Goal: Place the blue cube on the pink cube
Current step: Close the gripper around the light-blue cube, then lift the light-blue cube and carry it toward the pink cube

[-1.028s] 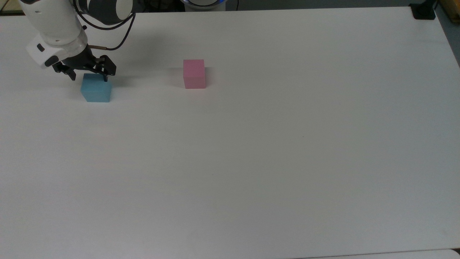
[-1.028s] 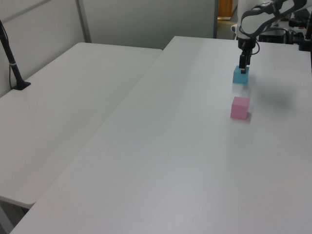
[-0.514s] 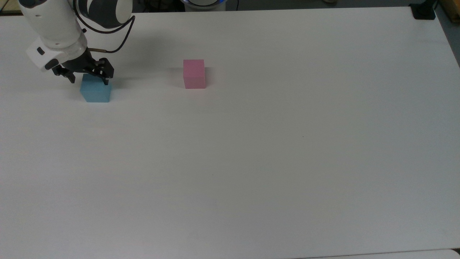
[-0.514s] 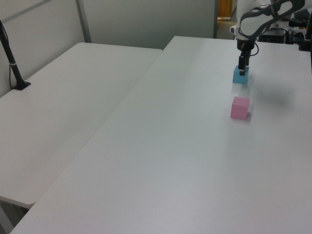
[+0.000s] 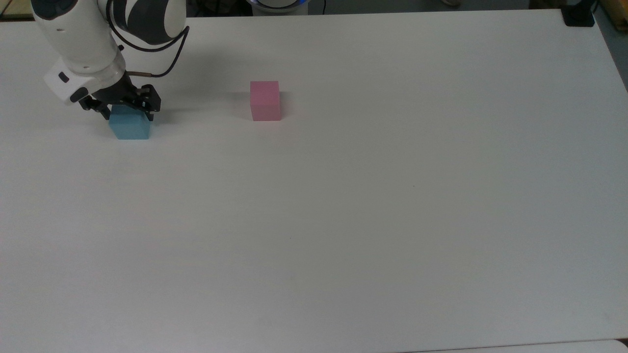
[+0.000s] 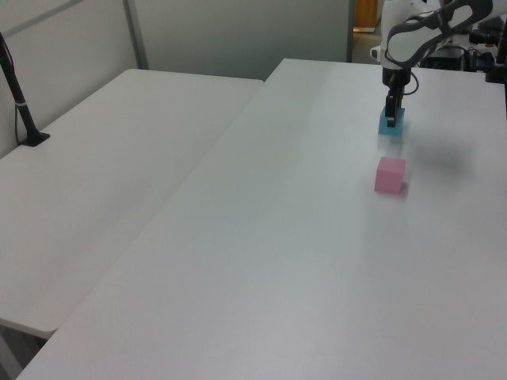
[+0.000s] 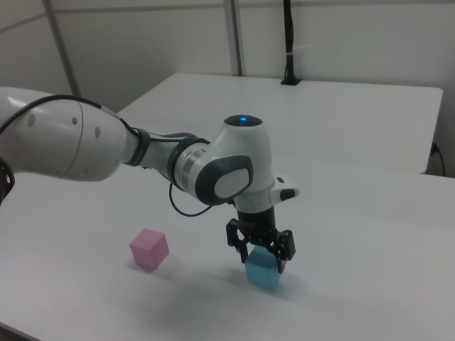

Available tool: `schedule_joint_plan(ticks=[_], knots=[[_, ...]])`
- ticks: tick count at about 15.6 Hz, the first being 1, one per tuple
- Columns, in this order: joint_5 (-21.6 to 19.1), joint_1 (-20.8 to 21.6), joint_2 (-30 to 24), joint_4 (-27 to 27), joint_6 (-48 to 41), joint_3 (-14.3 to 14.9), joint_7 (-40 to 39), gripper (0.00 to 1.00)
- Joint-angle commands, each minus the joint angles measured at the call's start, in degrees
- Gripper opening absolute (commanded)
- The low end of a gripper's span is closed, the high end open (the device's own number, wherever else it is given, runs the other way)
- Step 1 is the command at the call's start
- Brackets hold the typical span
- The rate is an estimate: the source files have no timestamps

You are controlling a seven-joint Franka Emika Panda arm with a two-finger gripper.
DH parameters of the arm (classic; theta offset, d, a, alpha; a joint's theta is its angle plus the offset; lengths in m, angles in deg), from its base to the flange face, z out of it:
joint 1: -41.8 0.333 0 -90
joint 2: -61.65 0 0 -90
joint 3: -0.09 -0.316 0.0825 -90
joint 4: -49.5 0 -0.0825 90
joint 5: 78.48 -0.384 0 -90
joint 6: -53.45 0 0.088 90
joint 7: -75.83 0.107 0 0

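Note:
The blue cube (image 6: 390,127) has to go on the pink cube (image 6: 390,176), so I should next grab the blue cube by its opposite sides with my gripper.
The blue cube (image 5: 130,128) (image 6: 390,127) (image 7: 263,272) rests on the white table (image 5: 373,206) near the top view's upper left. My gripper (image 5: 127,114) (image 6: 391,118) (image 7: 261,257) has come down over it, open, with one black finger on each side of the cube's upper part. The gripper hides only the back part of the cube's top face in the top view. The pink cube (image 5: 265,101) (image 6: 390,175) (image 7: 149,249) stands alone on the table to the top view's right of the blue one, well apart from the gripper.
A black post foot (image 5: 579,17) sits at the table's far right corner in the top view. A second white table (image 6: 111,166) with a black pole (image 6: 20,99) adjoins on the left view's left. The arm's cable (image 5: 162,59) loops beside the wrist.
The gripper has dropped lower over the blue cube, so its fingers now flank the cube's sides. Neither cube has moved.

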Motion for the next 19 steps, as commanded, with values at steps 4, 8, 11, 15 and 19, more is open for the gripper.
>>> schedule_joint_plan(ticks=[4, 8, 11, 15, 19], knots=[[-0.6, -0.3, 0.1, -0.3, 2.2, -0.9, -1.8, 0.22], [-0.6, -0.5, -1.5, 1.3, -0.1, -0.8, -1.6, 0.18], [-0.6, -0.5, -3.6, 8.1, -11.1, -0.8, -1.4, 0.18], [-1.2, -0.2, -5.8, 21.8, -28.9, -0.9, -1.1, 0.20], [-3.8, 0.0, -8.1, 27.5, -36.4, -0.9, -0.9, 0.25]])
